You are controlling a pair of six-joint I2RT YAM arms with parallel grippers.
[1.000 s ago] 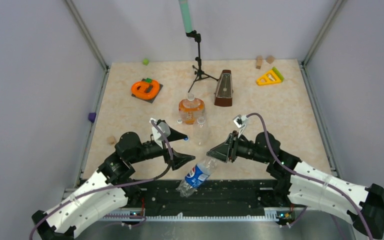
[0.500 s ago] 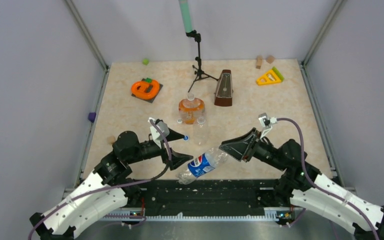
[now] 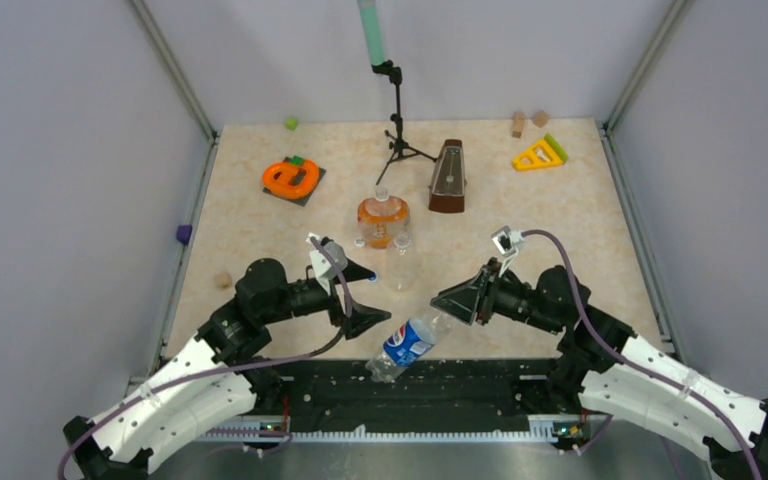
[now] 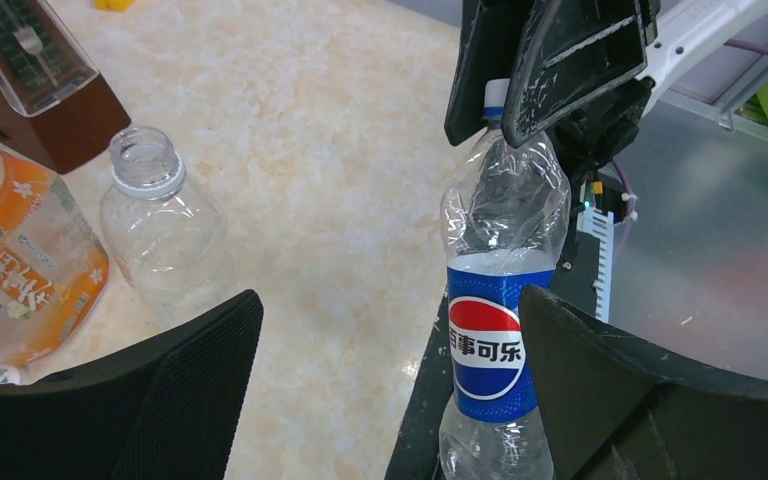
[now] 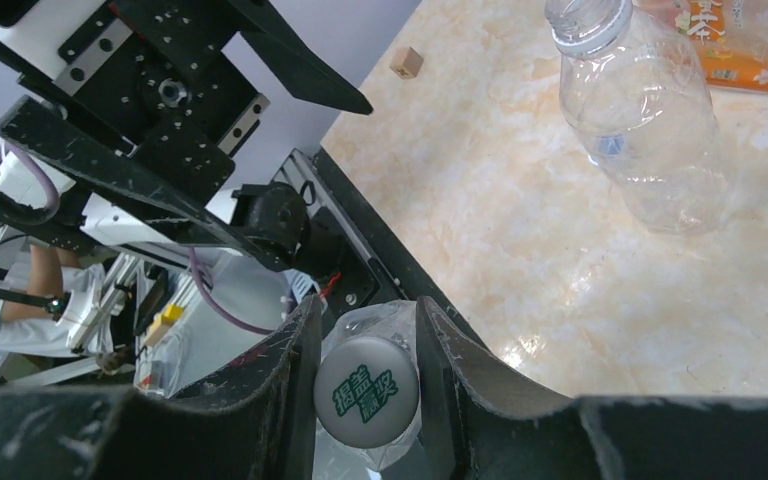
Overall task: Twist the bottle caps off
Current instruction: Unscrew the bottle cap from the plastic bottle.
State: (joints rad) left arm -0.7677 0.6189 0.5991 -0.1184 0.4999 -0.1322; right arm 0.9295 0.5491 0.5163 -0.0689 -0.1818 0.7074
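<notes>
The clear bottle should next be grabbed by my left gripper around its blue label (image 3: 409,341) (image 4: 493,345). The bottle's cap then stays free for my right gripper to unscrew.
The clear bottle with a blue label (image 3: 409,341) hangs tilted over the table's front edge. My right gripper (image 3: 442,300) is shut on its grey-white cap (image 5: 365,390), which sits between the fingers (image 5: 300,360). My left gripper (image 3: 360,297) is open. The labelled bottle (image 4: 487,352) stands just inside its right finger (image 4: 640,400), and I cannot tell if they touch. The plain clear bottle (image 3: 400,262) stands uncapped, and so does the squat orange bottle (image 3: 383,218). A small blue cap (image 3: 373,277) lies by the clear bottle.
A brown metronome (image 3: 448,178) and a black tripod stand (image 3: 397,130) are behind the bottles. An orange shape (image 3: 291,177) is far left, a yellow triangle (image 3: 539,154) far right. Wooden blocks (image 3: 518,124) lie at the back and one (image 3: 223,281) lies left. A black rail (image 3: 480,385) runs along the front.
My right gripper swung right with the bottle, then came back left, and the bottle tilted down again. My left gripper shifted slightly right and stayed open.
</notes>
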